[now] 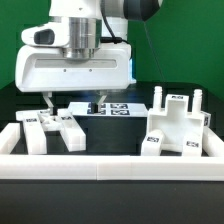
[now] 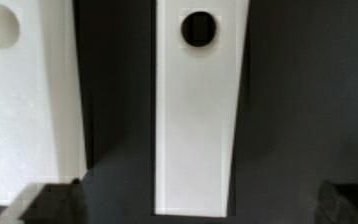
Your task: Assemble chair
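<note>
The robot next needs to grab the flat piece by its long holed bar (image 2: 197,125), so that the gripper can fit it onto the chunky piece with upright pegs.
Several white chair pieces lie on the dark table. A flat piece with bars (image 1: 55,130) is at the exterior view's left, and a chunky piece with upright pegs (image 1: 175,125) is at its right. My gripper (image 1: 72,103) hangs low over the left piece. In the wrist view, a long white bar (image 2: 197,120) with a dark oval hole near one end runs between my fingers. A second white slab (image 2: 25,100) lies beside it. My gripper (image 2: 202,205) is open, its dark fingertips (image 2: 51,205) are wide apart on either side of the bar's end, and it holds nothing.
The marker board (image 1: 118,108) lies flat behind the pieces, in the middle. A long white border wall (image 1: 110,165) runs along the front, with side walls at the left (image 1: 10,135) and right. The arm's white body (image 1: 75,65) fills the upper left.
</note>
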`<state>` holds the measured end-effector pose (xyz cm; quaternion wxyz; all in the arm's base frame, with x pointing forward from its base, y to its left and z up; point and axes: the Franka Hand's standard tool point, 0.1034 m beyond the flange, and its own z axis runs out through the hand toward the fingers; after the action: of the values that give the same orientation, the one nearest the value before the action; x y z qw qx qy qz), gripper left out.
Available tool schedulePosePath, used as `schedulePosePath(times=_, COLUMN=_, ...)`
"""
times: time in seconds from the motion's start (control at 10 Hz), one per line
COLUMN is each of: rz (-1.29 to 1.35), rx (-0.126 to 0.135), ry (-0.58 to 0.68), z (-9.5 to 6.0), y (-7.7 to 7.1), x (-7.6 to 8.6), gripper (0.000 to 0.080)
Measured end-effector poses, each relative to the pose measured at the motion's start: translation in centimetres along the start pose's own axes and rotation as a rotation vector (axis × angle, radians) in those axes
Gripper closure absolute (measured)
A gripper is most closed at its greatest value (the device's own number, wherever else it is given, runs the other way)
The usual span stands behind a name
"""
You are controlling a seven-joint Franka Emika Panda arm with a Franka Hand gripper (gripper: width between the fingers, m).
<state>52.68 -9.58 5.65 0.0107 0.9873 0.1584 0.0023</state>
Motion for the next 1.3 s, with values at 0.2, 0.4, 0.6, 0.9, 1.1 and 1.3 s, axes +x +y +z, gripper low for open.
schedulePosePath(times=0.2, rz=0.005, rx=0.052, ry=-0.070, z=1.0, y=-0.1, x=-0.6, gripper=0.0151)
schedulePosePath(times=0.4, rz=-0.003, rx=0.056, ry=-0.082, z=1.7, y=-0.3, x=-0.3, gripper=0.0151)
schedulePosePath(times=0.6, rz=0.003, rx=0.053, ry=-0.088, z=2.3, y=0.0, x=-0.7, gripper=0.0151)
schedulePosePath(times=0.9, rz=0.005, rx=0.035, ry=-0.085, z=3.5, y=0.4, x=-1.0, gripper=0.0151)
schedulePosePath(times=1.1, rz=0.003, rx=0.026, ry=-0.090, z=4.5, y=0.6, x=-1.1, gripper=0.0151)
schedulePosePath(times=1.3, rz=0.004, rx=0.025, ry=-0.089, z=4.5, y=0.5, x=-1.0, gripper=0.0151)
